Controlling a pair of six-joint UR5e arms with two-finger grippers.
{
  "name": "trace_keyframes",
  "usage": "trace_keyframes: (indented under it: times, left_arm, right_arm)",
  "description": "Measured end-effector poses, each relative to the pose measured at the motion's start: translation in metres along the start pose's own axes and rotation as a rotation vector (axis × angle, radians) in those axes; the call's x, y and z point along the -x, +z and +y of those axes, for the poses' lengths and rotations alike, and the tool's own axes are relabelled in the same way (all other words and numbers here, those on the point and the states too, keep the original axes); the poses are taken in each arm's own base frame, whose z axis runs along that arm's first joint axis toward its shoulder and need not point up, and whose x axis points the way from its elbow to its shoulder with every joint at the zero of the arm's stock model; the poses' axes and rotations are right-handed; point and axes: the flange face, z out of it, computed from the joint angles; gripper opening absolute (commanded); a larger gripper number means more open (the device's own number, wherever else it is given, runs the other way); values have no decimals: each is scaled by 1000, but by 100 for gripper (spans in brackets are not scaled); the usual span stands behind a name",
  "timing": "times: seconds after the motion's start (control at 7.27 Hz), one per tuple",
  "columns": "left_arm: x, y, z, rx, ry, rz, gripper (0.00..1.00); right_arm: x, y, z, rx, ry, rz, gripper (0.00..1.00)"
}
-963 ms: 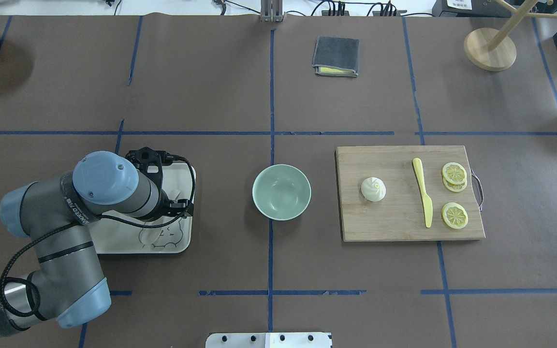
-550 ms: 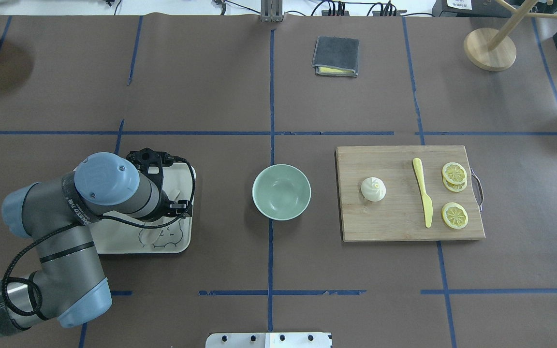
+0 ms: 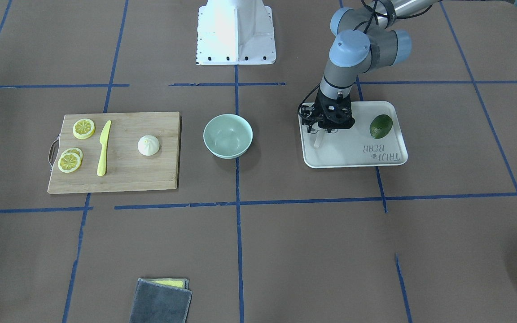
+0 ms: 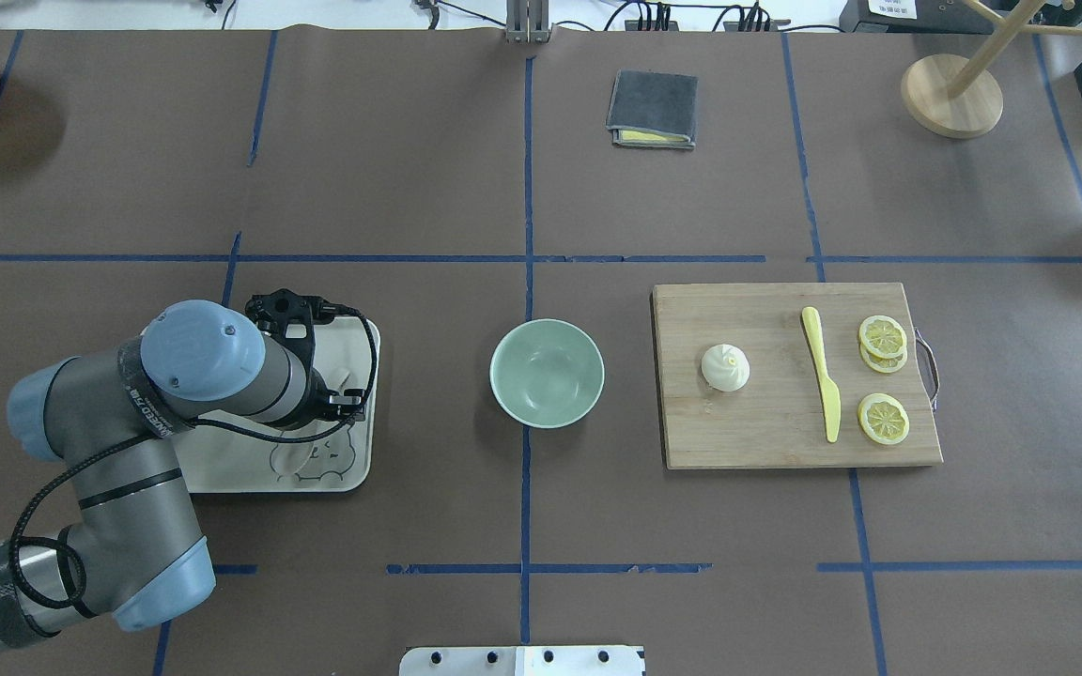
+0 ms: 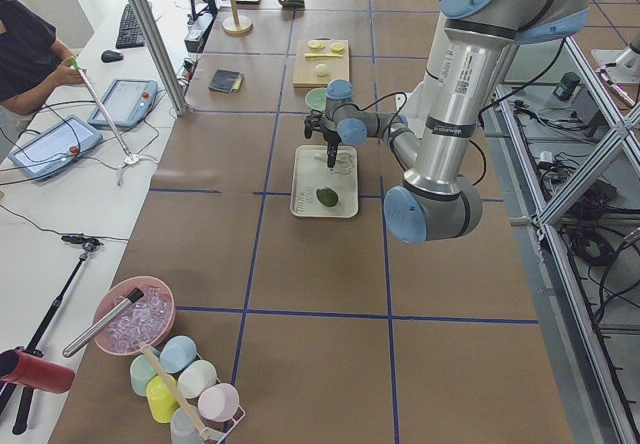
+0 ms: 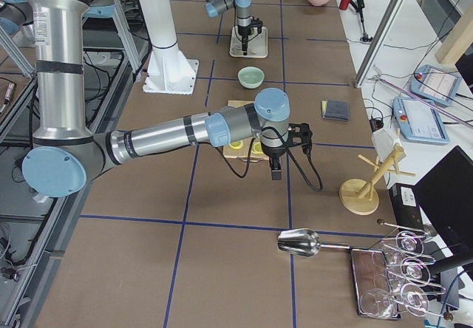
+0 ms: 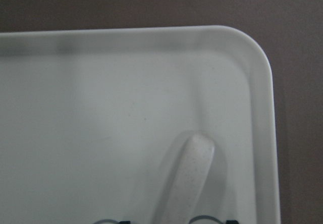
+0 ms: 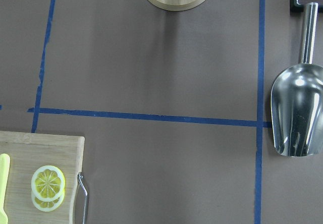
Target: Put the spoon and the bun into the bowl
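The pale spoon needs to go in the bowl [image 3: 227, 135], so next my left gripper should grab the spoon by its handle [image 3: 319, 138].
The pale spoon [image 4: 341, 379] lies on the white tray [image 4: 222, 469], handle toward the bowl; it also shows in the front view [image 3: 317, 141]. My left gripper [image 3: 328, 130] points down over the spoon's handle [image 7: 186, 178]. Its jaws stand open on either side of the handle, just at the bottom edge of the left wrist view. The mint-green bowl [image 4: 547, 373] stands empty at the table's middle. The white bun [image 4: 725, 367] sits on the wooden cutting board [image 4: 776, 432]. My right gripper [image 6: 275, 169] hovers beyond the board's handle end; I cannot tell whether it is open or shut.
A green avocado [image 3: 381, 126] lies on the tray. A yellow knife [image 4: 823, 385] and lemon slices [image 4: 883, 418] lie on the board. A grey cloth [image 4: 653, 109], a wooden stand [image 4: 951, 94] and a metal scoop [image 8: 298, 113] lie farther off.
The left arm's elbow has shifted slightly while the gripper stays over the spoon on the tray. Bowl, bun and board have not moved.
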Motion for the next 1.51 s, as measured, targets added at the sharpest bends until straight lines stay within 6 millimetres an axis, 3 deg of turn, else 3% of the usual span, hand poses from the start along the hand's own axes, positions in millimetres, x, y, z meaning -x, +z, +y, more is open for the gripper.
trace_keyframes:
  times: [0.55,0.96,1.24,1.51]
  left_arm:
    - [-1,-7,-2,-8,0,13,0]
    - [-2,-22,-8,-23,-5,28,0]
    - [9,-47,-37,-73,-40,39,0]
    - [18,-88,-85,-126,-94,78,0]
  right_arm:
    - [2,-1,-1,-2,-2,-1,100]
    - [12,-5,-11,-12,16,-10,100]
    - [41,0,-24,-5,47,-34,100]
    - [102,20,-34,23,79,-61,100]
